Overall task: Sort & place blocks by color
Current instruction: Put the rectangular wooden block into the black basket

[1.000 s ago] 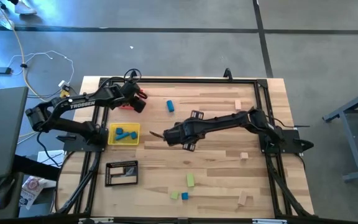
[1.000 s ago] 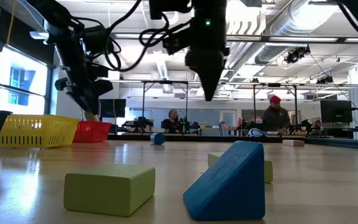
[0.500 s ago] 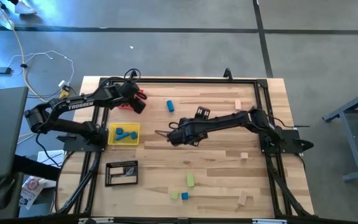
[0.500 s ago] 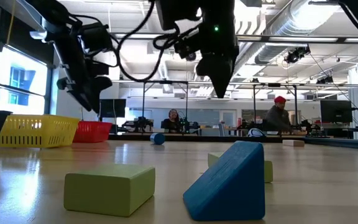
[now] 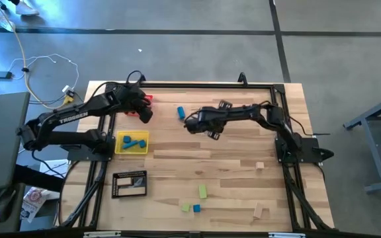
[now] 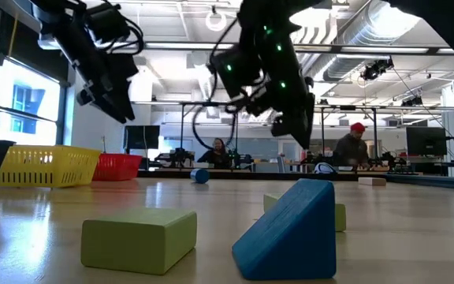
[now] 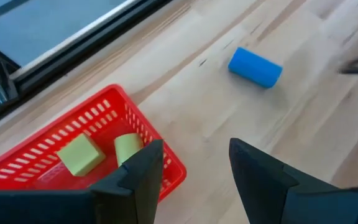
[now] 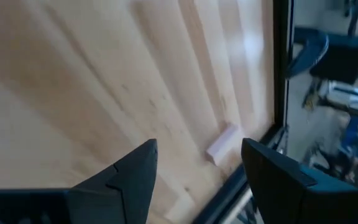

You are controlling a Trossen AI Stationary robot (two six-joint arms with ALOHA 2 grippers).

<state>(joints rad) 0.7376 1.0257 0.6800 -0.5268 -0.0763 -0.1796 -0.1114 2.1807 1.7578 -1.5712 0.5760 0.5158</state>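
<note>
My right gripper grabs the blue cylinder by its curved side [image 5: 181, 113] next, to bring it to the blue blocks in the yellow tray [image 5: 119, 149].
My left gripper [image 5: 147, 114] hangs open above the near right corner of the red tray [image 5: 137, 106], with nothing between its fingers. Two light green blocks [image 7: 82, 154] lie in that tray. A blue cylinder [image 5: 181, 113] lies on its side on the table to the right of the tray. My right gripper [image 5: 188, 123] hovers open and tilted down just right of the cylinder, clear of it. Its wrist view shows a tan block [image 8: 221, 143] by the table's frame. Blue blocks [image 5: 133, 141] lie in the yellow tray [image 5: 119, 149].
A black tray [image 5: 129, 184] stands near the front left. Green blocks [image 5: 202, 192] and a blue wedge [image 6: 290, 229] lie near the front edge. Tan blocks [image 5: 260, 165] are scattered on the right half. A black frame [image 5: 280, 106] runs round the table.
My right gripper has swung from the table's middle toward the far edge, up to the blue cylinder, tilting as it went. My left gripper has risen from just above the red tray and tipped to a flatter slant.
</note>
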